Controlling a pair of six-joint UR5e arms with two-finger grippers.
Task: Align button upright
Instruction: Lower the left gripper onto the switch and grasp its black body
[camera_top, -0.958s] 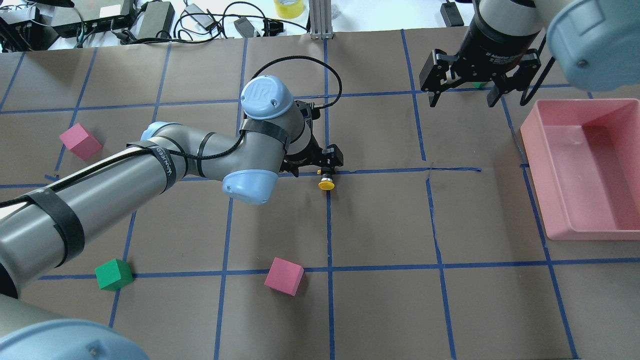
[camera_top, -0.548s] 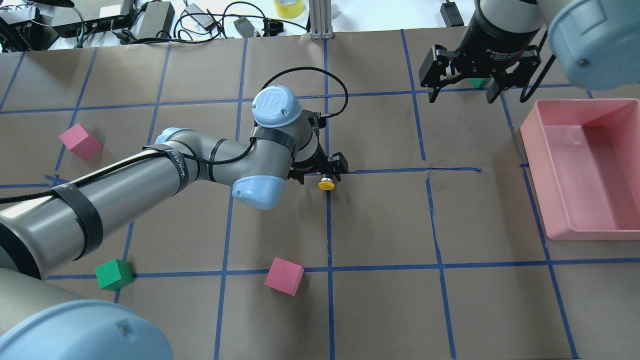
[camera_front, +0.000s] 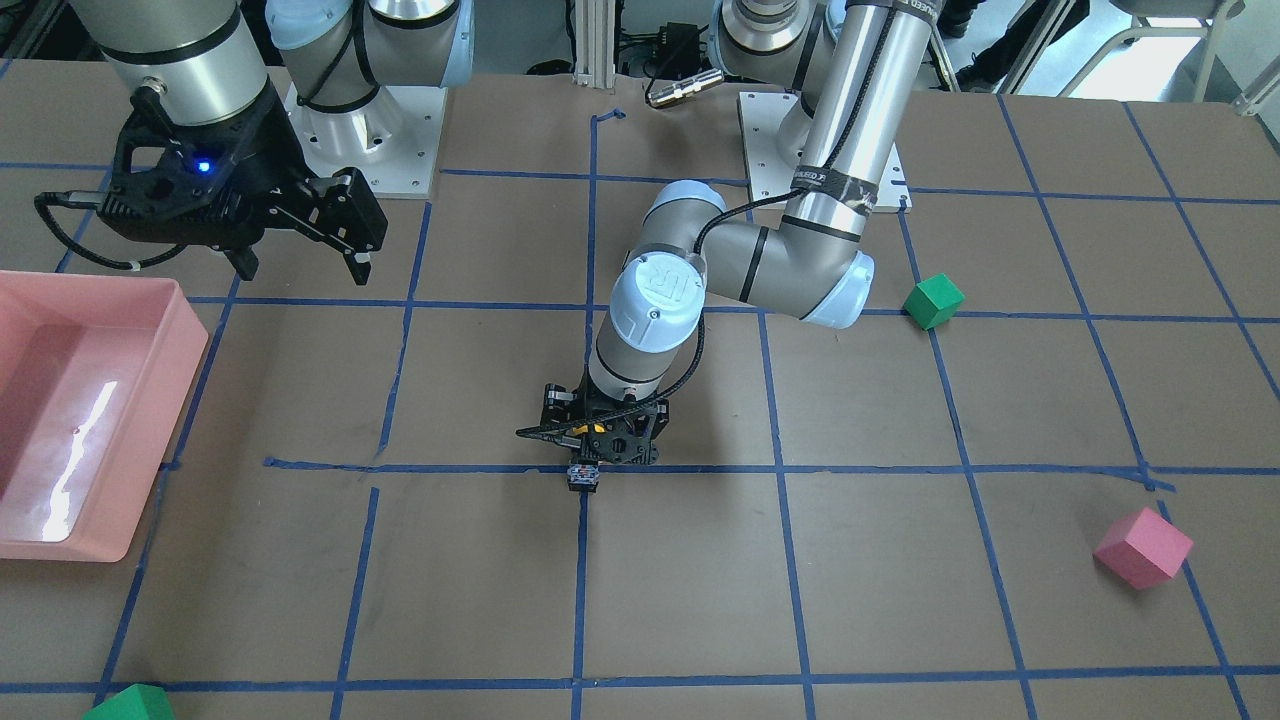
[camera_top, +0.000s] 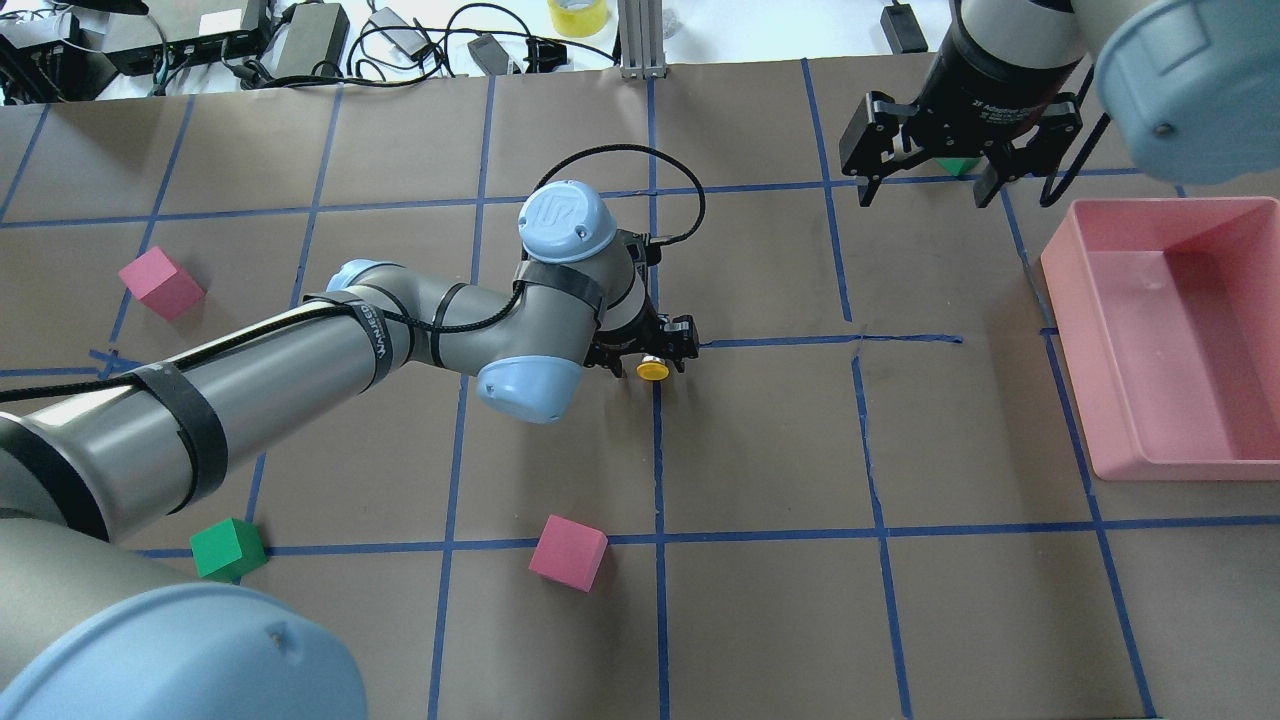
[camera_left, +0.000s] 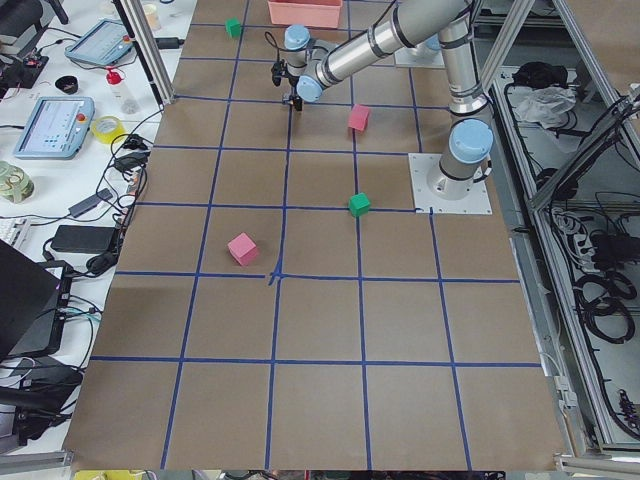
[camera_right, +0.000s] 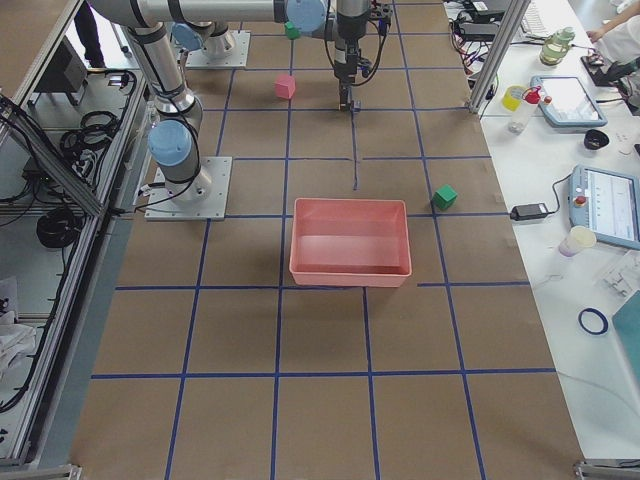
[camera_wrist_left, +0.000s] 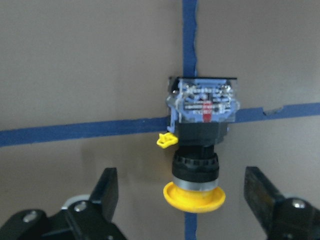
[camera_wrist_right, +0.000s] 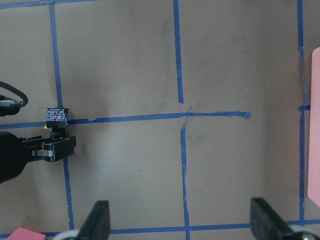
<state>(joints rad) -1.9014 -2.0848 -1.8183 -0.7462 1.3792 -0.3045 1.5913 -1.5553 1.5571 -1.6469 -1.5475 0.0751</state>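
I next need to grab the button by its yellow cap (camera_wrist_left: 194, 197) with my left gripper, so I can set it upright on the button's block base (camera_wrist_left: 202, 102).
The button (camera_wrist_left: 199, 145) lies on its side on a blue tape crossing, its yellow cap (camera_top: 653, 370) pointing toward the robot and its clear-grey block base (camera_front: 582, 474) away. My left gripper (camera_top: 655, 348) is low over it and open. In the left wrist view its fingers (camera_wrist_left: 107, 192) stand on either side of the yellow cap without touching it. My right gripper (camera_top: 925, 190) is open and empty, high over the far right of the table; it also shows in the front-facing view (camera_front: 300, 268).
A pink tray (camera_top: 1075, 330) sits at the right edge. Pink cubes (camera_top: 160, 283) (camera_top: 568, 552) and a green cube (camera_top: 228, 548) lie on the left half. Another green cube (camera_top: 958, 167) sits under the right gripper. Cables and boxes lie beyond the far edge.
My left arm has swung right and brought its gripper closer to the button, so the open fingers now flank the cap. The button has not moved. The right gripper has not moved.
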